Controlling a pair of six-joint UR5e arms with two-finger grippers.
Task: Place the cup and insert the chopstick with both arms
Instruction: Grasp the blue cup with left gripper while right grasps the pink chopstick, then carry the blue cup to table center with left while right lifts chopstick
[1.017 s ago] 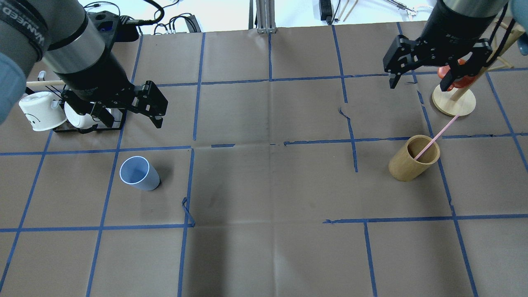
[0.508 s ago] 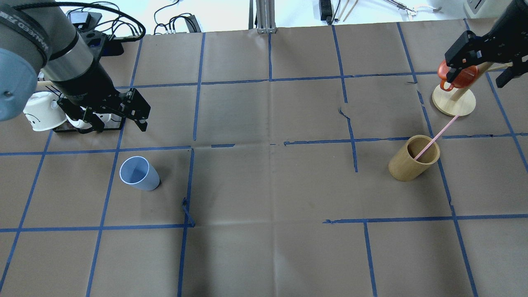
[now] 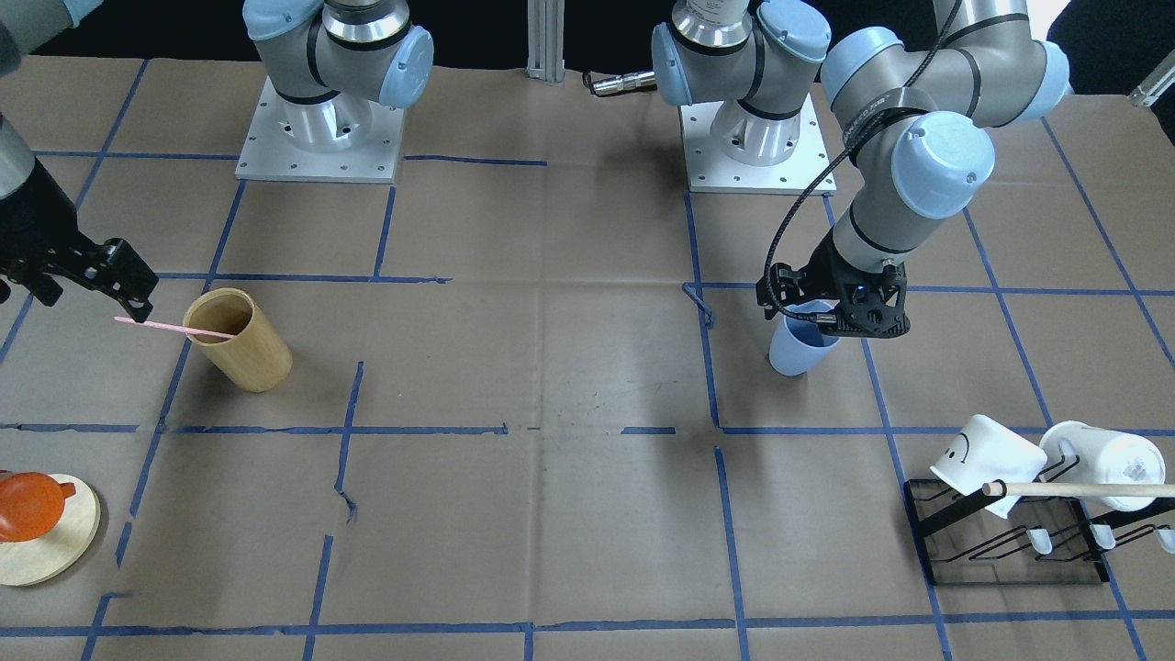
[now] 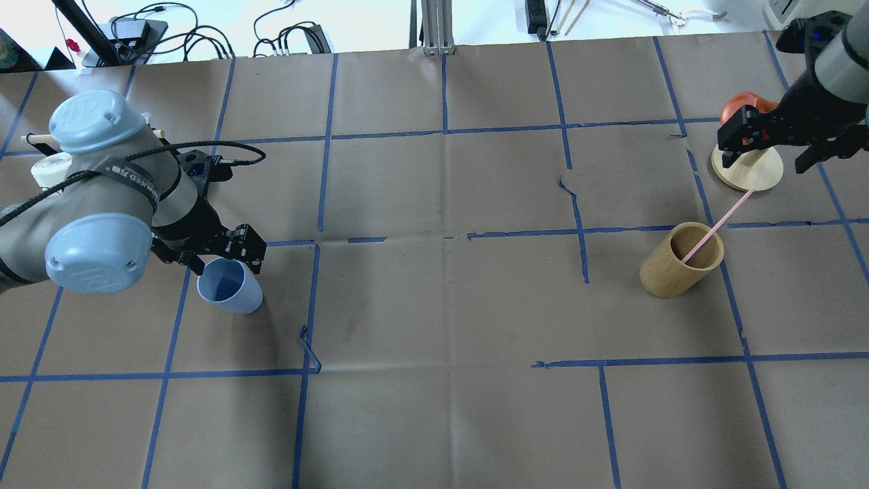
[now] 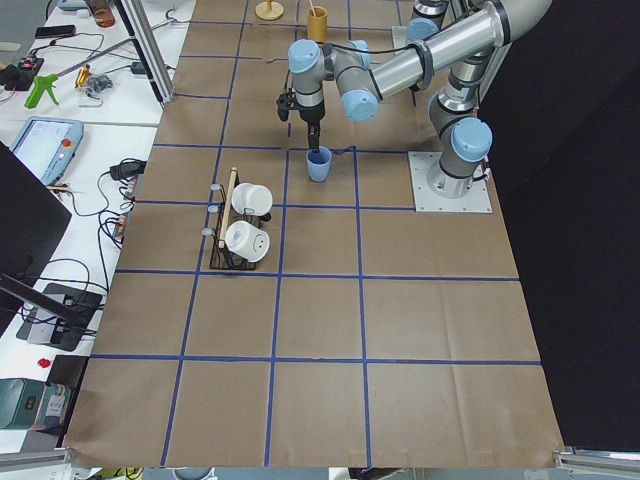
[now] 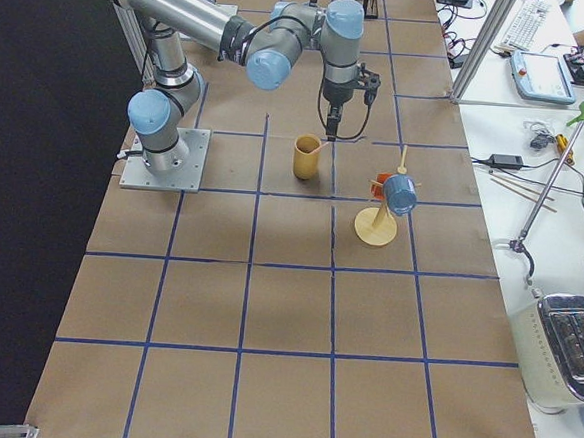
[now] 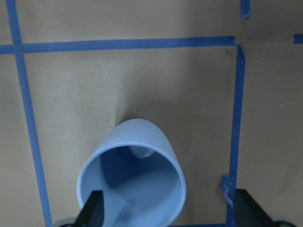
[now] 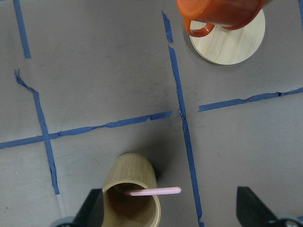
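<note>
My right gripper will next grab the pink chopstick by its end sticking out of the wooden cup [image 3: 134,321], and then it will put it into the pale blue cup [image 3: 798,351].
The pale blue cup [image 4: 229,288] stands upright on the left of the table; it also shows in the front view [image 3: 795,350] and the left wrist view [image 7: 132,177]. My left gripper [image 4: 223,260] is open and hangs just above the cup's rim, shifted toward its far side [image 7: 170,210]. The pink chopstick [image 4: 719,223] leans inside the tan wooden cup [image 4: 679,261], its top pointing toward the far right. My right gripper [image 4: 766,159] is open above the chopstick's upper end; in the right wrist view the chopstick [image 8: 156,191] lies between the fingers.
An orange mug [image 4: 743,107] hangs on a peg stand with a round wooden base [image 4: 750,175] right behind my right gripper. A black rack [image 3: 1010,542] with two white mugs and a wooden rod stands at the far left of the table.
My left arm has swung from the mug rack down over the blue cup. My right gripper has come down and toward the chopstick's top. Both stay open.
</note>
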